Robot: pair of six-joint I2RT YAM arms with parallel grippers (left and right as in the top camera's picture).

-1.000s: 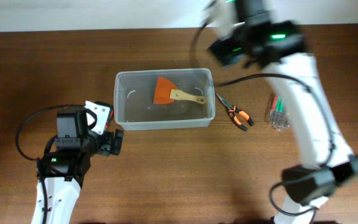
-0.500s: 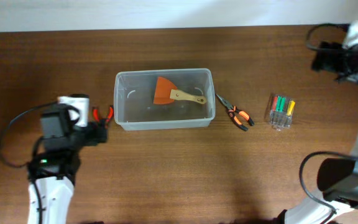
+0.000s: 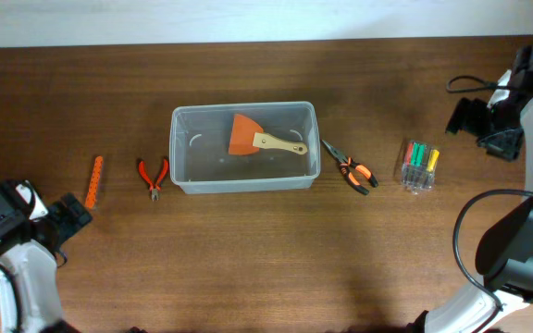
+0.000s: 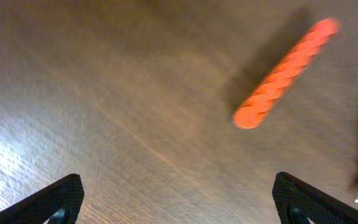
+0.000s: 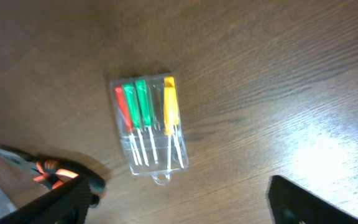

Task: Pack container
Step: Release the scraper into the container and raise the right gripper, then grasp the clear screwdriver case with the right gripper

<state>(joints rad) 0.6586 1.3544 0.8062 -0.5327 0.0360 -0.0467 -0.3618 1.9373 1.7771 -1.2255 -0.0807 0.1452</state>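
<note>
My right gripper grips the small clear case across its long side edges next, to pack it into the container beside the scraper.
The large clear plastic container (image 3: 244, 146) stands mid-table and holds an orange scraper with a wooden handle (image 3: 259, 139). Left of it lie small red-handled pliers (image 3: 152, 176) and an orange ribbed stick (image 3: 94, 181), which also shows in the left wrist view (image 4: 286, 73). Right of it lie orange-and-black needle-nose pliers (image 3: 352, 169) and a small clear case of coloured screwdrivers (image 3: 417, 166), both seen from the right wrist, the case (image 5: 148, 124) and the pliers (image 5: 42, 171). My left gripper (image 4: 179, 202) is open and empty at the far left. My right gripper (image 5: 185, 202) is open and empty at the far right.
The wooden table's back edge meets a white wall (image 3: 155, 18) at the top. My left arm (image 3: 21, 245) sits at the front left corner, my right arm (image 3: 526, 166) along the right edge.
Both arms have pulled away from the container to the table's outer sides. The left arm's retreat uncovers the red pliers and the orange stick. The tools have not moved.
</note>
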